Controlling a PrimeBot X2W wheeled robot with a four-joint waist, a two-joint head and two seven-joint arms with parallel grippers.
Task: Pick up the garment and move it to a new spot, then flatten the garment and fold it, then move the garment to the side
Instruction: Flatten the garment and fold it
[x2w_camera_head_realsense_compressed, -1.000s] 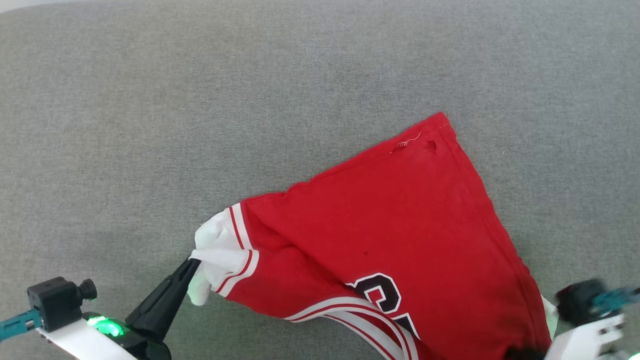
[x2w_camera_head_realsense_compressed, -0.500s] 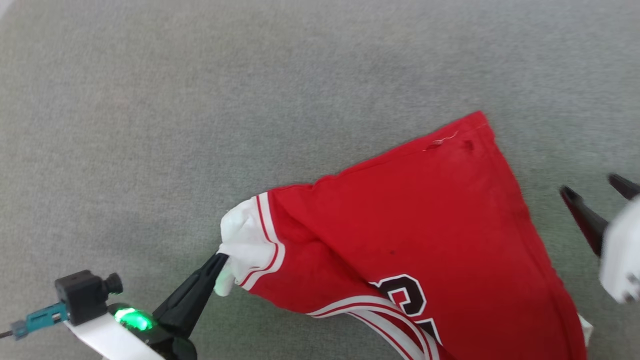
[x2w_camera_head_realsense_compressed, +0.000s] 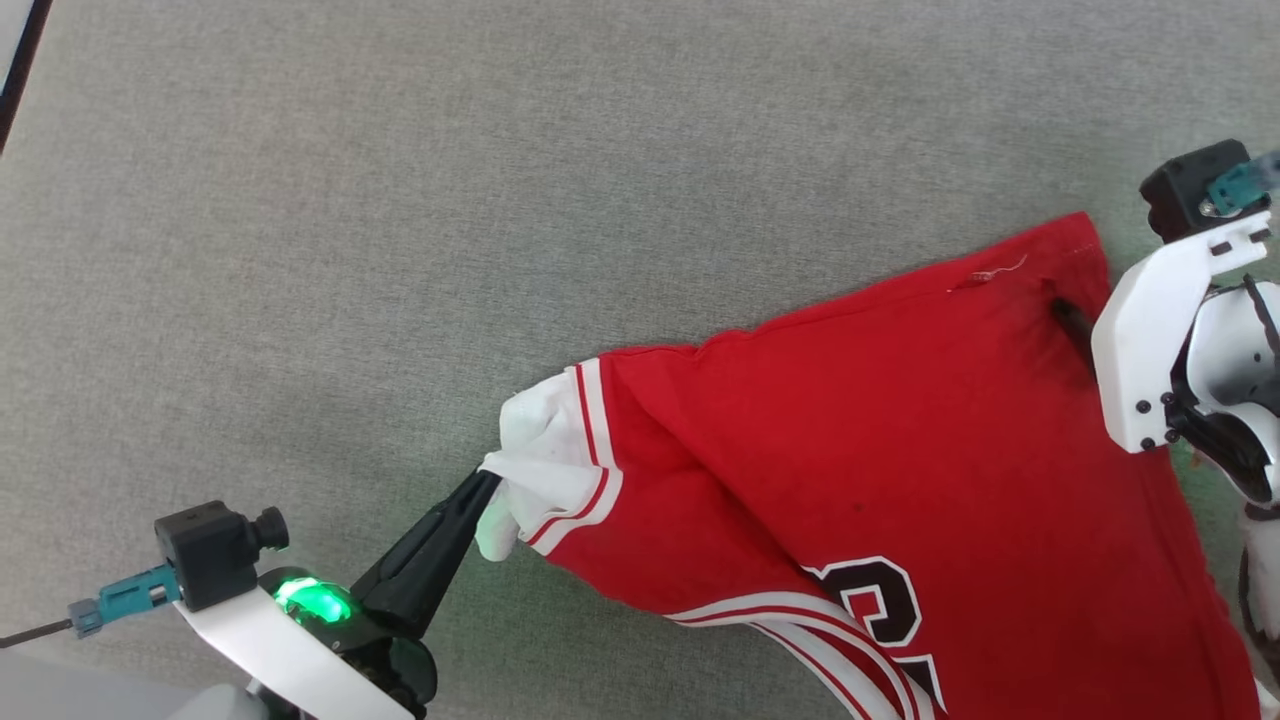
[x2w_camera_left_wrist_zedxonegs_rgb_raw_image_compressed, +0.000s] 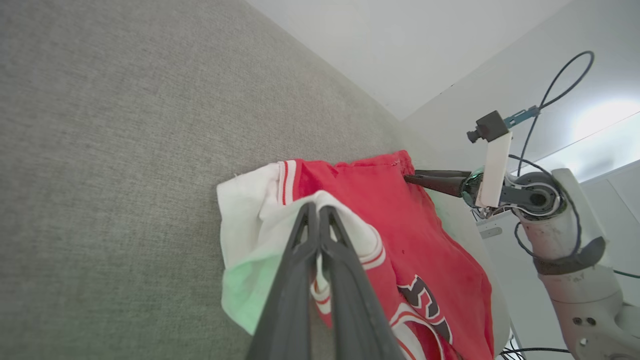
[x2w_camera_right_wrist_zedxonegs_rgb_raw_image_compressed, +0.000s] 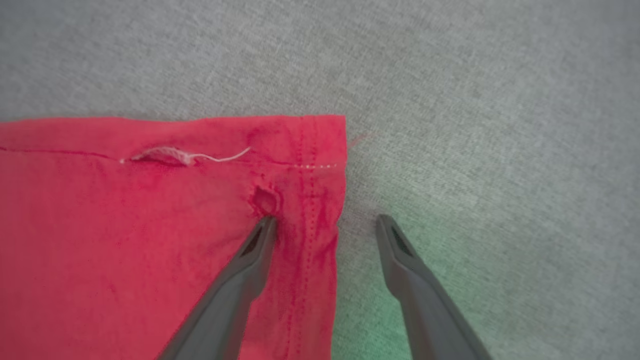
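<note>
The right gripper grabs the garment by its red hem corner (x2w_camera_head_realsense_compressed: 1082, 258) next, to fold the garment over along with its white sleeve (x2w_camera_head_realsense_compressed: 545, 455).
The garment (x2w_camera_head_realsense_compressed: 880, 440) lies spread on a grey fabric surface, red with black lettering (x2w_camera_head_realsense_compressed: 880, 610) and striped trim near the bottom of the head view. My left gripper (x2w_camera_head_realsense_compressed: 487, 487) is shut on its white sleeve (x2w_camera_head_realsense_compressed: 545, 455) at the left; the left wrist view shows the closed fingers (x2w_camera_left_wrist_zedxonegs_rgb_raw_image_compressed: 305, 235) pinching the white cloth (x2w_camera_left_wrist_zedxonegs_rgb_raw_image_compressed: 250, 220). My right gripper (x2w_camera_right_wrist_zedxonegs_rgb_raw_image_compressed: 325, 222) stands open over the garment's far hem corner (x2w_camera_right_wrist_zedxonegs_rgb_raw_image_compressed: 320, 150), one finger on the red cloth beside a small hole (x2w_camera_right_wrist_zedxonegs_rgb_raw_image_compressed: 263, 201), the other over bare surface. In the head view the right wrist covers most of its fingers.
The grey fabric surface (x2w_camera_head_realsense_compressed: 400, 200) stretches wide to the left and far side of the garment. A dark edge (x2w_camera_head_realsense_compressed: 20, 70) shows at the top left corner of the head view. A loose white thread (x2w_camera_right_wrist_zedxonegs_rgb_raw_image_compressed: 190, 156) hangs from the hem seam.
The head camera has shifted, sliding the scene right. My right gripper came up from the lower right to the garment's far hem corner. The left gripper keeps its hold on the sleeve.
</note>
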